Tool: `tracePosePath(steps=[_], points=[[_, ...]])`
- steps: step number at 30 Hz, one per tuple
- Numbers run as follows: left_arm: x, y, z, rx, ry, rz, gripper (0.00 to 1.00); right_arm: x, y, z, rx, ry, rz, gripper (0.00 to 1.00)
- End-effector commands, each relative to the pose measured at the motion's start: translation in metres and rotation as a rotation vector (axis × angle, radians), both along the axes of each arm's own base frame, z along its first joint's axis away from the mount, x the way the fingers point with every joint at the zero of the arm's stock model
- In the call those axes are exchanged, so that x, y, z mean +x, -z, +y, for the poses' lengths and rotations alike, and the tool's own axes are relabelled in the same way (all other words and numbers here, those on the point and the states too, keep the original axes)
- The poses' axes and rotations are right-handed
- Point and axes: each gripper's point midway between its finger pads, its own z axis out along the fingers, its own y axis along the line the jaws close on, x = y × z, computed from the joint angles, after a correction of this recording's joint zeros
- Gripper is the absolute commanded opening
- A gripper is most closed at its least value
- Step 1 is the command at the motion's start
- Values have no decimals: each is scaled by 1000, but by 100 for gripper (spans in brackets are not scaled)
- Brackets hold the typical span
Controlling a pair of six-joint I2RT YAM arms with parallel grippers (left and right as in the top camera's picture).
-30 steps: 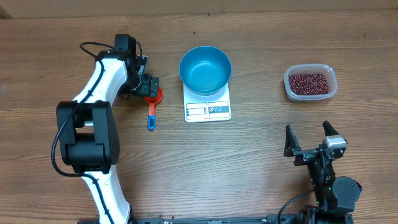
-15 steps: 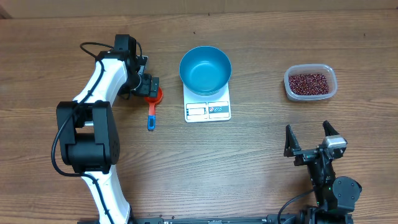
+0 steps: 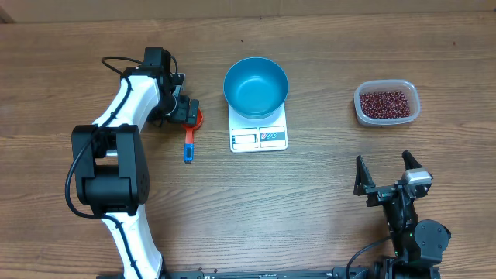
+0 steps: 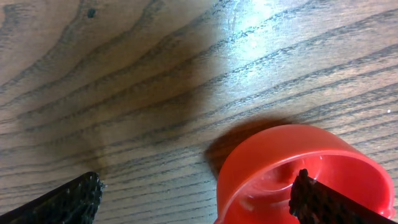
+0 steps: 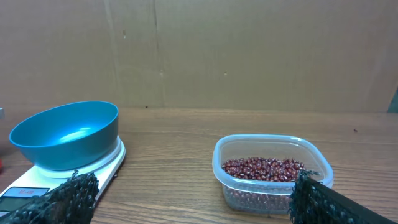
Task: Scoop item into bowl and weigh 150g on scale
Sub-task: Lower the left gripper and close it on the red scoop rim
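Observation:
The side of the scoop is between both fingers, so my left gripper should close on the red scoop's rim (image 4: 227, 194). Closing now would hold it.
The blue bowl (image 3: 256, 85) (image 5: 65, 134) stands empty on the white scale (image 3: 259, 137) (image 5: 37, 180) at the table's middle. The item, dark red beans (image 3: 385, 103) (image 5: 264, 168), fills a clear plastic tub (image 3: 415, 108) at the right. A scoop with a red cup (image 3: 197, 118) (image 4: 273, 162) and a blue handle (image 3: 188, 146) lies left of the scale. My left gripper (image 3: 186, 111) (image 4: 198, 180) is open low over the cup, one finger inside it and the other over bare wood. My right gripper (image 3: 387, 174) (image 5: 191, 186) hangs open near the front right, holding nothing.
The wooden table (image 3: 310, 194) carries only these things. A cardboard wall (image 5: 249, 50) stands behind the far edge. The left arm (image 3: 128, 93) reaches across the left side of the table.
My left gripper has shifted slightly over the scoop's red cup, covering more of it. The right arm, bowl, scale and tub have not moved.

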Motion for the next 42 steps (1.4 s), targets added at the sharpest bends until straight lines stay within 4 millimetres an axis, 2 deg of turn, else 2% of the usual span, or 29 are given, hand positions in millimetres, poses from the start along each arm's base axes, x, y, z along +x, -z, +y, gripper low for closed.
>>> tracePosePath(steps=[1, 23, 29, 32, 35, 42], points=[[-4, 8, 2, -2, -2, 19, 100, 0, 2, -1, -1, 5, -3, 100], [-2, 9, 2, -3, -1, 9, 99, 0, 2, -1, -1, 5, -3, 100], [-2, 9, 2, -3, -1, 9, 67, 0, 2, -1, -1, 5, -3, 100], [-2, 9, 2, -3, -1, 9, 58, 0, 2, -1, -1, 5, -3, 100], [-2, 9, 2, -3, 0, 9, 41, 0, 2, 0, -1, 5, -3, 100], [-2, 9, 2, -3, 0, 9, 22, 0, 2, -1, -1, 5, -3, 100]])
